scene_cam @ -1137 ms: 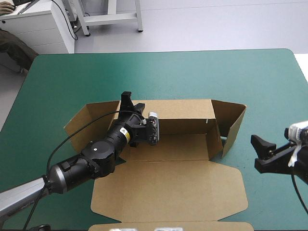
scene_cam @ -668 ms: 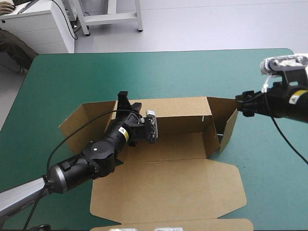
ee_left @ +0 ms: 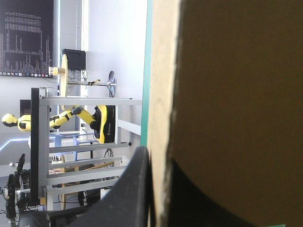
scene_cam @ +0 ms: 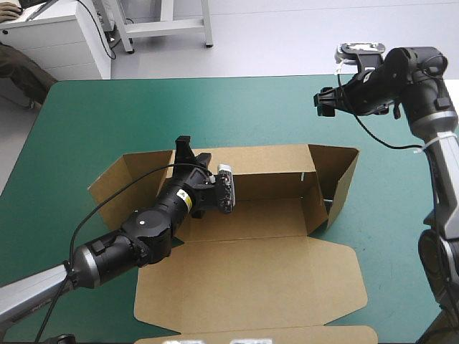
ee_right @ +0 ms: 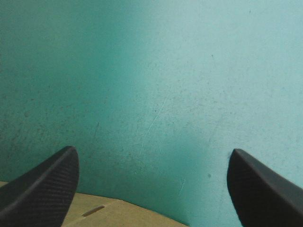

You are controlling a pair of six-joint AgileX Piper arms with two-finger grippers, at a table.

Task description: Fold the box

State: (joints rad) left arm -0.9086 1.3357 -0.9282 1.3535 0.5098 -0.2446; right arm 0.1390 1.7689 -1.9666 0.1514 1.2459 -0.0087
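Note:
I should grab the box by its upright end (scene_cam: 333,172) with my right gripper next, so that the brown box's flat lid (scene_cam: 251,283) stays free to fold.
The brown box (scene_cam: 251,279) lies in the middle of the teal-green cover, its lid flat toward the near edge and its back wall (scene_cam: 276,174) upright. Both end flaps (scene_cam: 343,179) stand raised and angled. My left gripper (scene_cam: 188,152) is shut on the top edge of the back wall near its left end. In the left wrist view the board's edge (ee_left: 161,94) runs between the black fingers (ee_left: 135,189). My right gripper (scene_cam: 324,102) hangs open above the far right of the table, beyond the box. Its view shows bare cover ahead and a strip of board (ee_right: 109,215) below.
Bare teal-green cover (scene_cam: 143,107) stretches between the box and the table's far edge, and along the right side (scene_cam: 401,236). The lid's front flap (scene_cam: 251,335) reaches the table's near edge. The left arm lies across the box's left part.
The right gripper has risen from beside the box's right end flap and swung up toward the table's far right. The box shifted slightly left earlier; the left gripper keeps its hold.

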